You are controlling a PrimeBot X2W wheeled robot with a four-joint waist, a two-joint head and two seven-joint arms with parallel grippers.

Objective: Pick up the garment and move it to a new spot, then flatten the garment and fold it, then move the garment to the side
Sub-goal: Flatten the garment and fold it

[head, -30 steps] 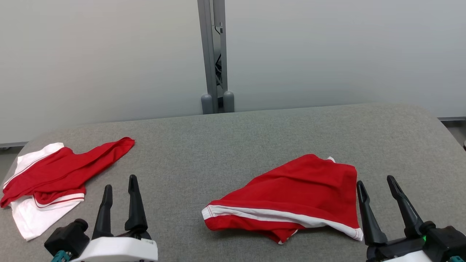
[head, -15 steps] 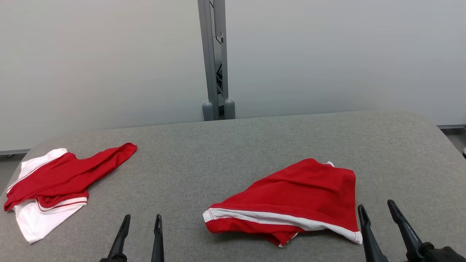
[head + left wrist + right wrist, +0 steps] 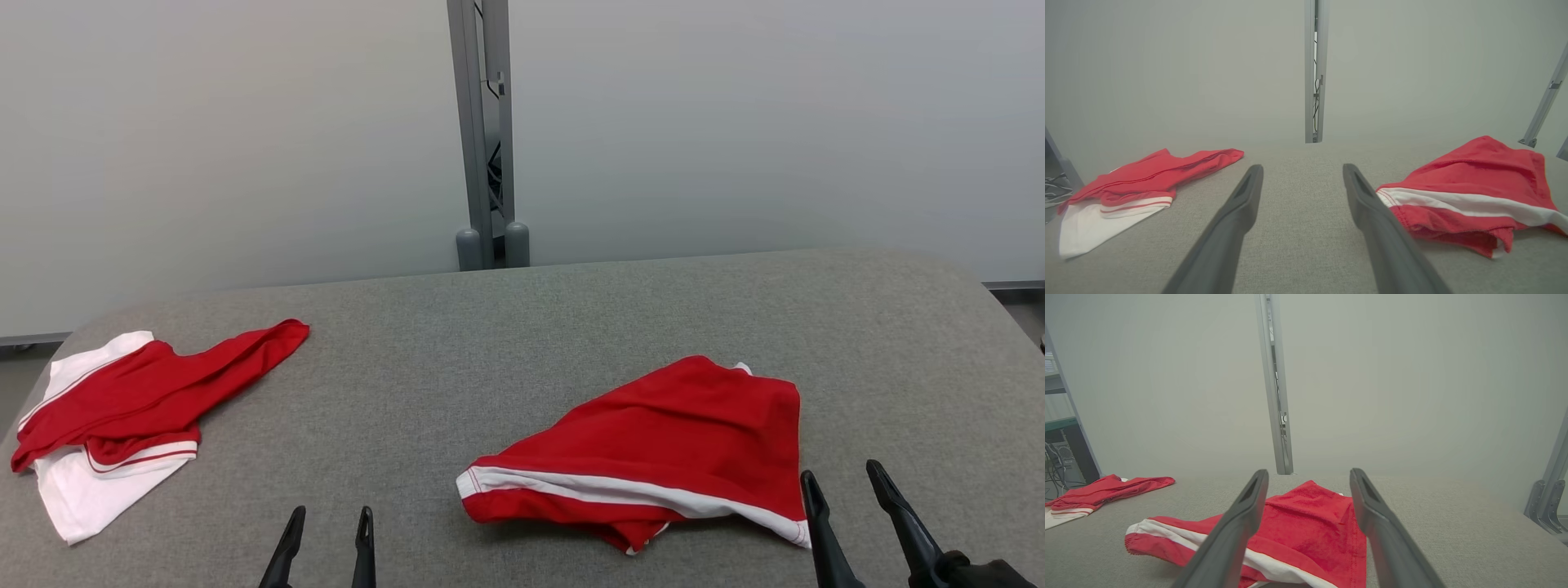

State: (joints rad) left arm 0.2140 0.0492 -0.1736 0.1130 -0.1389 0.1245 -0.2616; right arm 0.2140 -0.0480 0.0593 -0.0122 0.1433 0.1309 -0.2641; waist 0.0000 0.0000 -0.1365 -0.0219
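I need to grip the garment next with my left gripper by the end corner of its white band [image 3: 468, 482]. Then I can move the crumpled garment [image 3: 678, 433] and flatten it.
A crumpled red garment [image 3: 678, 433] with a white band lies on the grey padded table [image 3: 490, 343], right of centre. It shows at the right in the left wrist view [image 3: 1474, 179] and between the fingers in the right wrist view [image 3: 1310, 514]. My left gripper [image 3: 332, 513] stands open near the front edge, left of this garment and apart from it, over bare table [image 3: 1302, 167]. Open too, my right gripper [image 3: 841, 470] is just off the garment's near right corner [image 3: 1309, 471]. Neither holds anything.
A second red and white garment [image 3: 139, 392] lies bunched at the table's left end [image 3: 1147, 175] [image 3: 1106, 488]. Pale wall panels with a grey metal post [image 3: 482, 122] stand behind the table. Bare cloth stretches between the two garments.
Both grippers have sunk toward the bottom edge of the head view, and the left one has shifted right. The camera has tilted slightly. The garments lie as before.
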